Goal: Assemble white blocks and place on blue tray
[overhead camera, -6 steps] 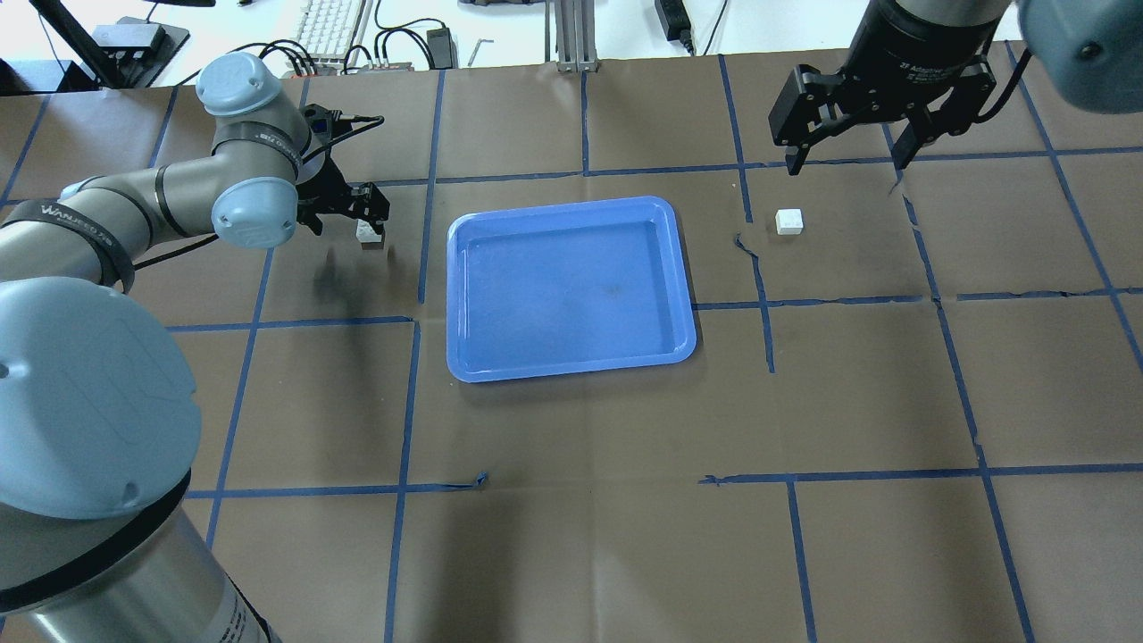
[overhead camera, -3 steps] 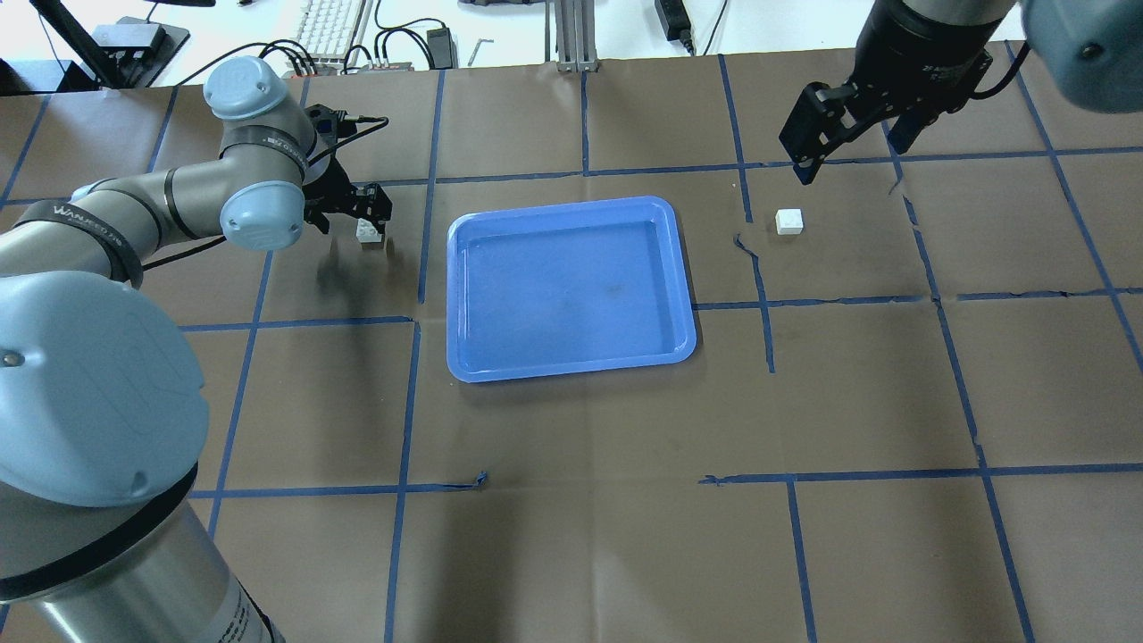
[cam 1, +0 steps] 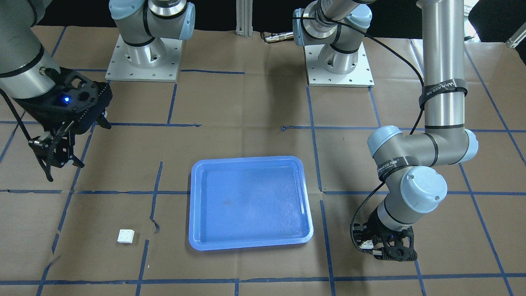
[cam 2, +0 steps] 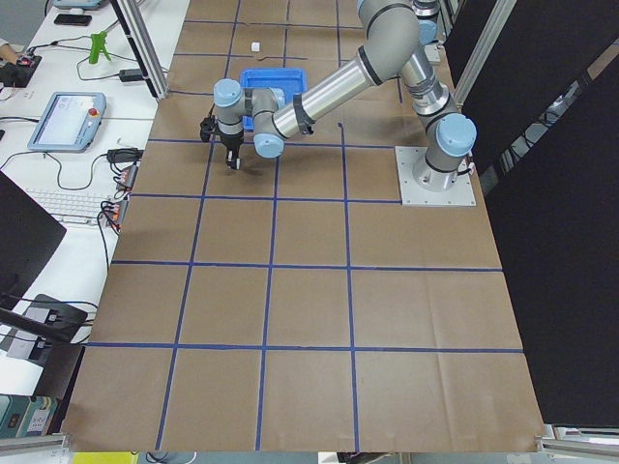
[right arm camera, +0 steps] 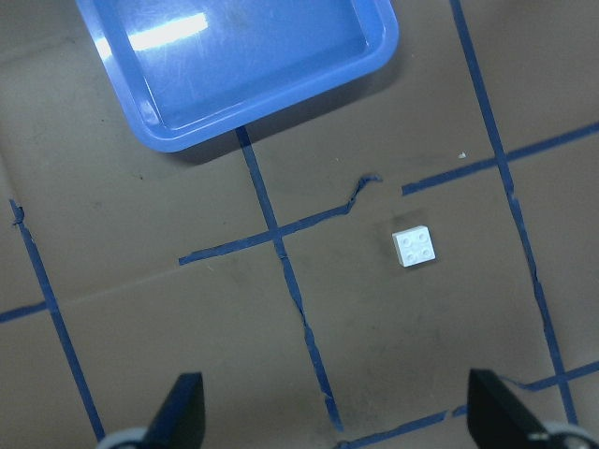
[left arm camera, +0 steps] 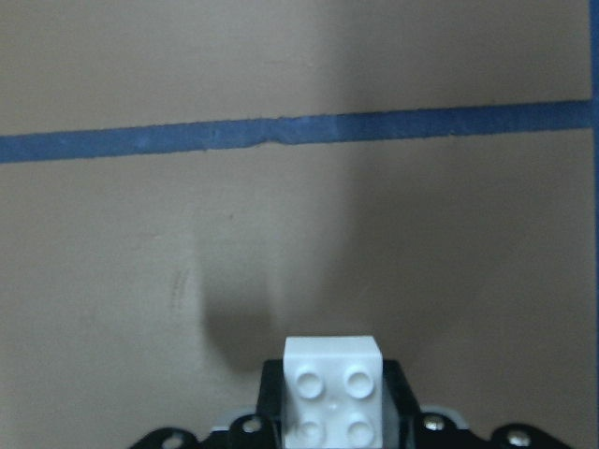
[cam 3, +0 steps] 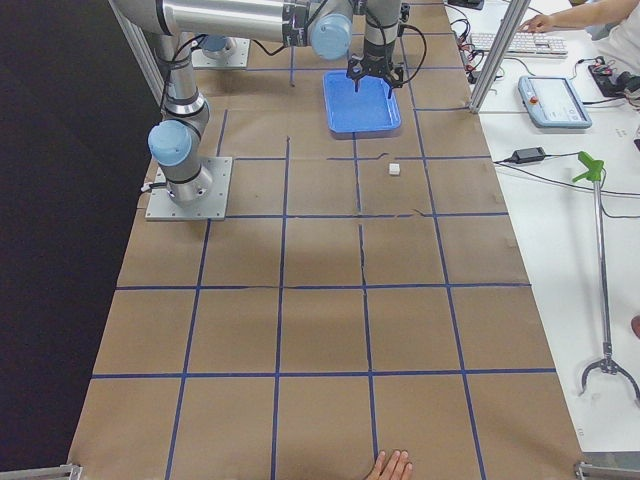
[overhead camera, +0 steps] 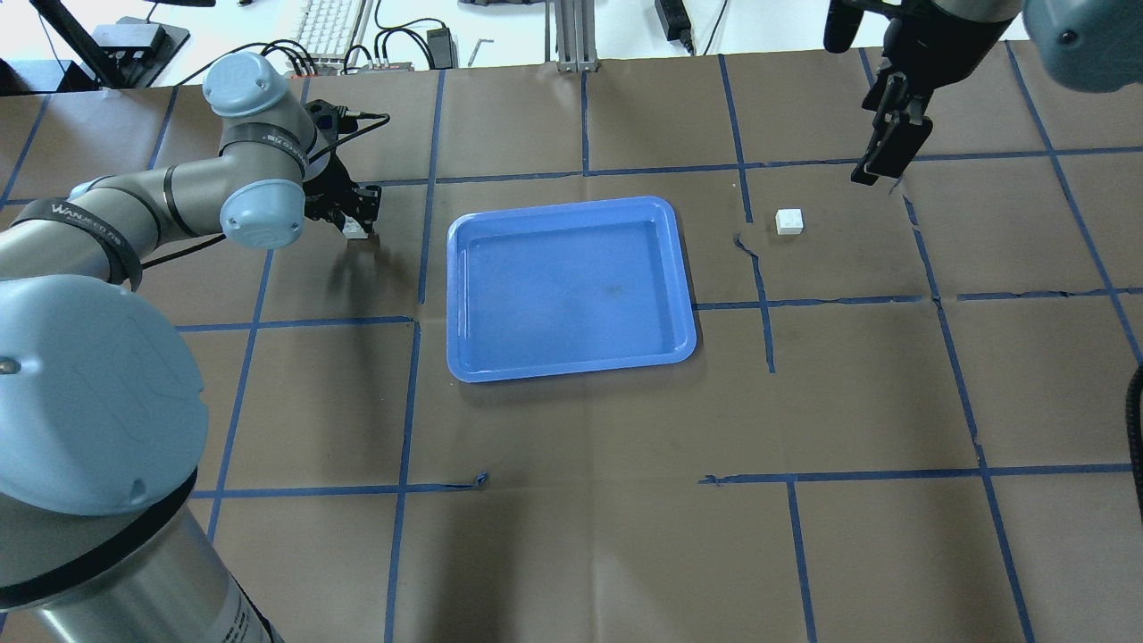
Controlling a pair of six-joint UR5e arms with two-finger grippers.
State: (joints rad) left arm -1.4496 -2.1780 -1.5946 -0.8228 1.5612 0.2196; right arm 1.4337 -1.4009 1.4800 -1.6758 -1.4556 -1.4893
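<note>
The robot's right gripper should next take the white block by its smooth sides, so that it can join it to the other block on the blue tray (cam 1: 250, 202) (right arm camera: 245, 51).
One white block (left arm camera: 334, 398) sits between the fingers of my left gripper (overhead camera: 357, 214), which is shut on it just above the table, left of the blue tray (overhead camera: 455, 295). That block also shows in the front view (cam 1: 367, 245). The other white block (overhead camera: 789, 221) lies studs up on the table right of the tray, and shows in the front view (cam 1: 125, 236) and the right wrist view (right arm camera: 415, 247). My right gripper (overhead camera: 880, 165) is open and empty, high above the table behind and to the right of that block. The tray holds nothing.
Brown paper with blue tape lines covers the table. A torn tape end (overhead camera: 746, 243) lies between the tray and the loose block. Keyboard and cables (overhead camera: 330, 27) lie beyond the far edge. The arm bases (cam 1: 141, 57) stand at the robot's side.
My left gripper has narrowed onto the white block, drawing it slightly left, and stayed nearly in place. My right gripper has turned about its wrist and moved to the right and farther back from the loose block.
</note>
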